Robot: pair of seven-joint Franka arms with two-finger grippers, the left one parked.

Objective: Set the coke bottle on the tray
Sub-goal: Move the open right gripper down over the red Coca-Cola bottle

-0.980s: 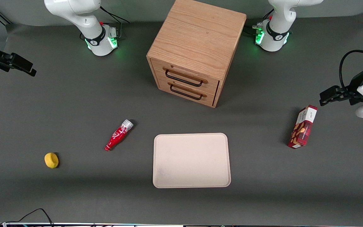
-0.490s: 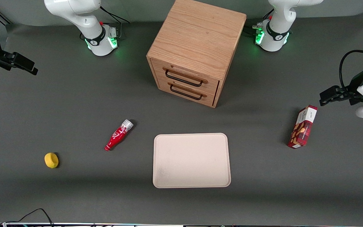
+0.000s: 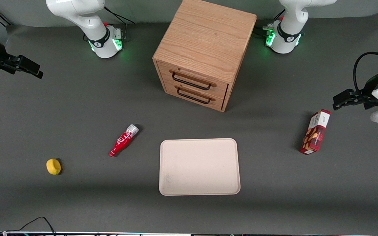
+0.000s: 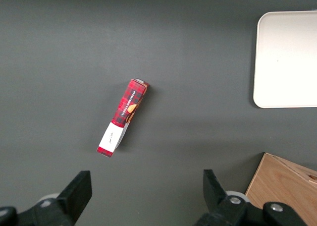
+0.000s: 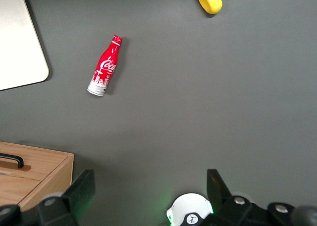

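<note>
The right gripper grabs the coke bottle by its label-printed lower body (image 3: 126, 137) next, to place it on the tray (image 3: 199, 167).
The coke bottle (image 3: 123, 140) is small and red with white script. It lies on its side on the dark table, cap end nearer the front camera, beside the tray toward the working arm's end. It also shows in the right wrist view (image 5: 104, 67). The beige tray (image 3: 199, 167) lies flat in front of the wooden cabinet and holds nothing; a corner of it shows in the right wrist view (image 5: 20, 42). My right gripper (image 3: 33, 69) hangs high at the working arm's end of the table, well apart from the bottle and farther from the front camera. It is open and empty (image 5: 150, 189).
A wooden two-drawer cabinet (image 3: 205, 49) stands at the table's middle, farther from the front camera than the tray. A yellow lemon-like object (image 3: 53, 166) lies toward the working arm's end. A red snack box (image 3: 315, 132) lies toward the parked arm's end.
My right gripper has shifted a little inward over the table from the working arm's end. The bottle, the tray and the other things have not moved.
</note>
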